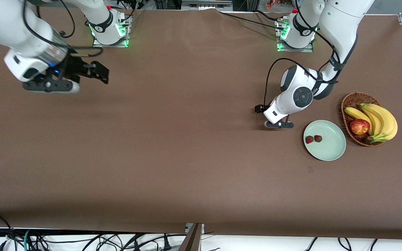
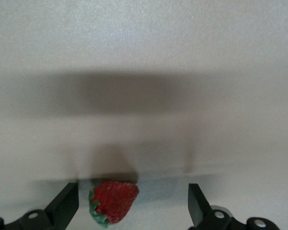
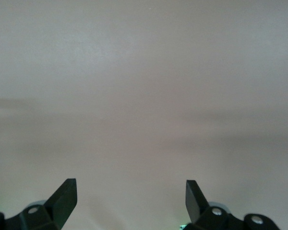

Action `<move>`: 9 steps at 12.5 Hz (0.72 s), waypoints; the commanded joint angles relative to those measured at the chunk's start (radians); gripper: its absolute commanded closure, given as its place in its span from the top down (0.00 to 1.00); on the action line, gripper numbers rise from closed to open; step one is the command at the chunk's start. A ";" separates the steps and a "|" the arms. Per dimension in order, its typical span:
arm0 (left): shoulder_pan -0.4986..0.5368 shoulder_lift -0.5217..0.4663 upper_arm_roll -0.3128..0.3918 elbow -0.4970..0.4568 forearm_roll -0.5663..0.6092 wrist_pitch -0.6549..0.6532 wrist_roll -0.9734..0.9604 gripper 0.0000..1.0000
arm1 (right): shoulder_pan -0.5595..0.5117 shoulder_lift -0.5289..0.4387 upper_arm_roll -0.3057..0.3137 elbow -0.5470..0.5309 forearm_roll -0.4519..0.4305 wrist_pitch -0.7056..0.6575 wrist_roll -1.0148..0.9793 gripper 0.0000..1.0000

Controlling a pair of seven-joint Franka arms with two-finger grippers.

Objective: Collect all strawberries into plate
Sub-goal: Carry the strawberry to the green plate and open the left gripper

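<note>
The strawberry's red body (image 2: 116, 200) is level with and between my fingers, so closing now would catch the strawberry: my left gripper needs to close on the strawberry.
Two strawberries (image 1: 309, 139) (image 1: 318, 138) lie in the pale mint-green plate (image 1: 330, 148). My left gripper (image 1: 278, 124) is low over the table beside the plate, toward the right arm's end of it. In the left wrist view the left gripper (image 2: 133, 191) is open, with a third strawberry (image 2: 114, 201) lying on the table between its fingers, closer to one finger (image 2: 67, 203). That berry is hidden under the hand in the front view. My right gripper (image 1: 96, 75) waits open and empty above the table at the right arm's end; it also shows in the right wrist view (image 3: 131, 189).
A brown wicker basket (image 1: 349, 101) with bananas (image 1: 379, 120) and a red apple (image 1: 359, 126) stands beside the plate toward the left arm's end. The brown table cover (image 1: 187, 139) spans the rest.
</note>
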State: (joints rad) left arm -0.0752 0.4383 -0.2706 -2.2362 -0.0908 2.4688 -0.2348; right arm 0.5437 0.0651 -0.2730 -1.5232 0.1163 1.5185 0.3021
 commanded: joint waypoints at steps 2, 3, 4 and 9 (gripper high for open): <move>0.006 -0.055 -0.004 -0.043 0.028 -0.011 -0.020 0.87 | -0.256 -0.082 0.189 -0.089 -0.035 0.011 -0.147 1.00; 0.006 -0.053 -0.002 -0.043 0.028 -0.011 -0.021 0.69 | -0.290 -0.082 0.216 -0.089 -0.059 0.015 -0.159 1.00; 0.006 -0.053 -0.002 -0.043 0.028 -0.011 -0.023 0.65 | -0.294 -0.087 0.219 -0.094 -0.063 0.018 -0.161 1.00; 0.005 -0.052 -0.002 -0.043 0.028 -0.010 -0.023 0.37 | -0.355 -0.074 0.279 -0.095 -0.147 0.057 -0.227 1.00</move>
State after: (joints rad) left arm -0.0748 0.4163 -0.2696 -2.2573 -0.0827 2.4686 -0.2392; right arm 0.2462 0.0031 -0.0444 -1.5981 0.0012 1.5499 0.1177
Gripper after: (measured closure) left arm 0.423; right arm 0.000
